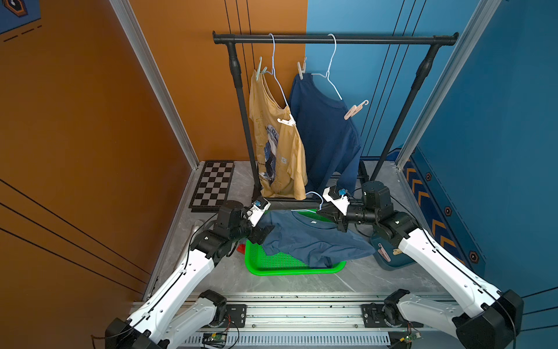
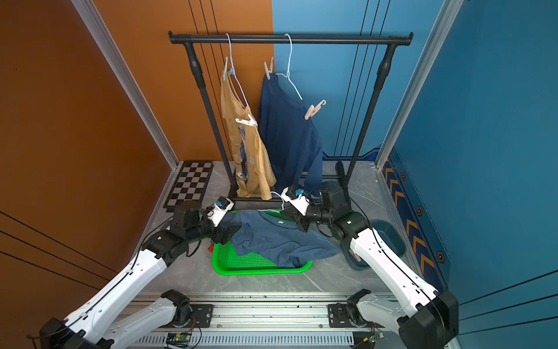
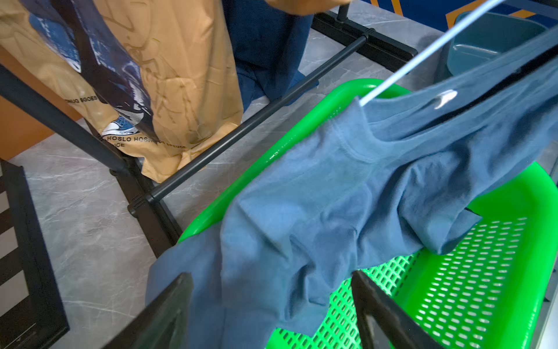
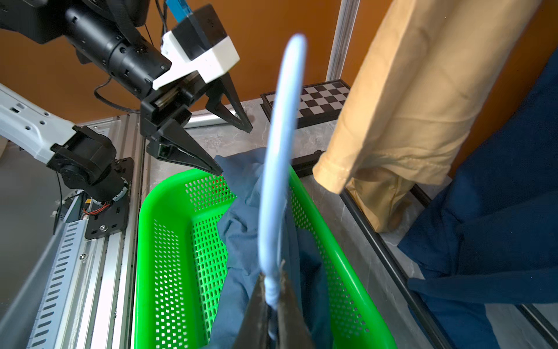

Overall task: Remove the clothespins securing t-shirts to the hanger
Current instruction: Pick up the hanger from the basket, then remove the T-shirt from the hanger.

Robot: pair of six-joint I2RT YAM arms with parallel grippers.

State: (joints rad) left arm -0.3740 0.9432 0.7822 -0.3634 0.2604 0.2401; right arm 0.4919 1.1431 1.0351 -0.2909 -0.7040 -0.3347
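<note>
The slate-blue t-shirt's shoulder cloth is loose, away from the collar. My left gripper should grab it there next, so that the hanger [image 4: 280,151] can slide out.
A slate-blue t-shirt [image 1: 314,238] [image 3: 332,196] droops over the green basket [image 1: 296,269], still threaded on a pale blue hanger [image 4: 280,151]. My right gripper [image 4: 273,281] [image 1: 321,212] is shut on that hanger's neck. My left gripper [image 3: 271,275] [image 1: 267,231] stands open at the shirt's left shoulder, with cloth lying loose between its fingers. On the rack, the yellow t-shirt [image 1: 277,145] carries a pale green clothespin [image 1: 259,69] and a white one [image 1: 287,121]. The navy t-shirt [image 1: 326,136] carries a cream clothespin [image 1: 301,68] and a pink one [image 1: 356,109].
The black rack [image 1: 332,39] stands behind the basket, its base bar close to the basket's far rim. A dark blue bin [image 1: 392,263] under my right arm holds a pink clothespin [image 1: 383,253]. A chessboard [image 1: 213,185] lies at the back left.
</note>
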